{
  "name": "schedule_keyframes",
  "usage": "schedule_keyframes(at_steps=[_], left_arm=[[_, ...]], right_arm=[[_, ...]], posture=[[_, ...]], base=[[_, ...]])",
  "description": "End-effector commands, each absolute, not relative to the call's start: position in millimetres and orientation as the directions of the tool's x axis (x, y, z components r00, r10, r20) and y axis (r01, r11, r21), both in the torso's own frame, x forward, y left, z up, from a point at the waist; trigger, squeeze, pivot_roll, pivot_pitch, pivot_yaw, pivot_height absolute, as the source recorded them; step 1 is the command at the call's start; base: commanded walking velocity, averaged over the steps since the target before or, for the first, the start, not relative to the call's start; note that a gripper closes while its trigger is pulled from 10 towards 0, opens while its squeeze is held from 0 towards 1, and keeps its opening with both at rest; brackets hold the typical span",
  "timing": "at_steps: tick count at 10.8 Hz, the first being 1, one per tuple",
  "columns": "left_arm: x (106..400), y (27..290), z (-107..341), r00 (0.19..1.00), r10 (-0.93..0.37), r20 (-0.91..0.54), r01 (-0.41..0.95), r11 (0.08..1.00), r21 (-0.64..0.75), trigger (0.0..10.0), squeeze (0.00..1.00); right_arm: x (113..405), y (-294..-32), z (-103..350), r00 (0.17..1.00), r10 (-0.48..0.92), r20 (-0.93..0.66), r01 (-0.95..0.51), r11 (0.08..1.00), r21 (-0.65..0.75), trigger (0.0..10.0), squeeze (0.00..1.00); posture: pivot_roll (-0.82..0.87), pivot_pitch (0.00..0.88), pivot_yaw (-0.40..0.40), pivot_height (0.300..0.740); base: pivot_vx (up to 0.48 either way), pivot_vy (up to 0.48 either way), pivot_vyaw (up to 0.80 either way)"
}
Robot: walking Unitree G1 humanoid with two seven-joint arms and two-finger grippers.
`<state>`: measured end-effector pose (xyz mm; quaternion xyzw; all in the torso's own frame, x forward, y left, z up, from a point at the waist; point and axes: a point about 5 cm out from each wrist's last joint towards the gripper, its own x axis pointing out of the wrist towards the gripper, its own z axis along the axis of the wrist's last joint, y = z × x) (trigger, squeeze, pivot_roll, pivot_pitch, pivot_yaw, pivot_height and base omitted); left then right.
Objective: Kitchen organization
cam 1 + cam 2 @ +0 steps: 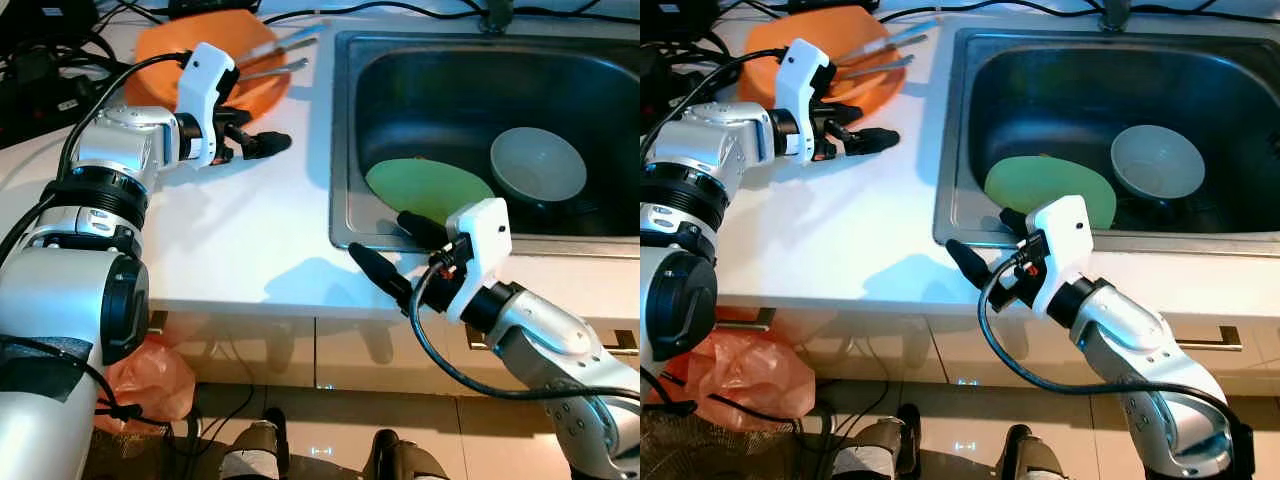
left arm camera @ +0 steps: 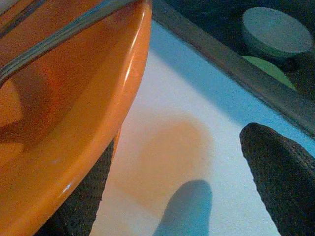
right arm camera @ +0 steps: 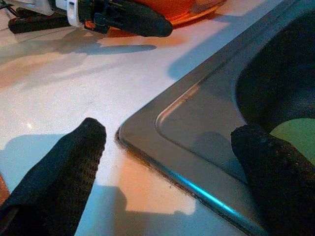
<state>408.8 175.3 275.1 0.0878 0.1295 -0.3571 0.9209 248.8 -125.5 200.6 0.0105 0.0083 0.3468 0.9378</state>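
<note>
Next, my left gripper grabs the orange plate by its rim (image 1: pixel 264 117) (image 2: pixel 129 83), so that the plate can be brought from the back of the counter closer to the front edge.
An orange plate (image 1: pixel 165 50) lies on the white counter at the back left, with metal utensils (image 1: pixel 285 45) resting across it. My left gripper (image 1: pixel 250 130) is open at the plate's near rim (image 2: pixel 123 98). One finger (image 2: pixel 83 206) is under the rim and the other finger (image 2: pixel 280 177) stands apart over the counter. A green plate (image 1: pixel 425 185) and a white bowl (image 1: pixel 537 165) lie in the steel sink (image 1: pixel 340 150). My right gripper (image 1: pixel 380 235) hovers open over the sink's front left corner (image 3: pixel 187 123), holding nothing.
Black cables run along the counter's back left (image 1: pixel 40 60). The tap's base (image 1: pixel 497 15) stands behind the sink. Below the counter edge are cabinet fronts with a handle (image 1: pixel 1210 340), and an orange plastic bag (image 1: pixel 150 380) lies on the floor at the left.
</note>
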Motion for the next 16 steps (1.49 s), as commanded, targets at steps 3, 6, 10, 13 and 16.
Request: schedule_keyframes(at_steps=[3, 6, 10, 13, 16], left_arm=[[399, 163, 257, 0.568, -0.719, -0.402, 0.778, 0.628, -0.025, 10.0, 0.0], [372, 160, 268, 0.467, -0.783, -0.41, 0.845, 0.533, -0.054, 10.0, 0.0], [329, 148, 280, 0.412, -0.814, -0.408, 0.875, 0.479, -0.073, 10.0, 0.0], [299, 140, 290, 0.374, -0.833, -0.408, 0.894, 0.441, -0.082, 10.0, 0.0], [323, 168, 280, 0.595, -0.702, -0.392, 0.776, 0.628, 0.053, 10.0, 0.0]], right_arm=[[251, -123, 200, 0.749, 0.662, -0.009, -0.662, 0.749, 0.015, 10.0, 0.0], [255, -123, 199, 0.747, 0.665, -0.002, -0.665, 0.747, 0.01, 10.0, 0.0], [264, -120, 200, 0.739, 0.673, 0.017, -0.673, 0.739, 0.0, 10.0, 0.0], [270, -120, 200, 0.737, 0.675, 0.032, -0.675, 0.737, -0.007, 10.0, 0.0], [275, -117, 201, 0.729, 0.682, 0.048, -0.683, 0.731, -0.014, 10.0, 0.0]], posture=[[0.02, 0.207, 0.045, 0.74], [0.05, 0.195, 0.046, 0.74], [0.1, 0.168, 0.046, 0.74], [0.13, 0.157, 0.046, 0.74], [0.13, 0.147, 0.044, 0.74]], base=[[0.0, 0.0, 0.0], [0.0, 0.0, 0.0], [0.0, 0.0, 0.0], [0.0, 0.0, 0.0], [0.0, 0.0, 0.0]])
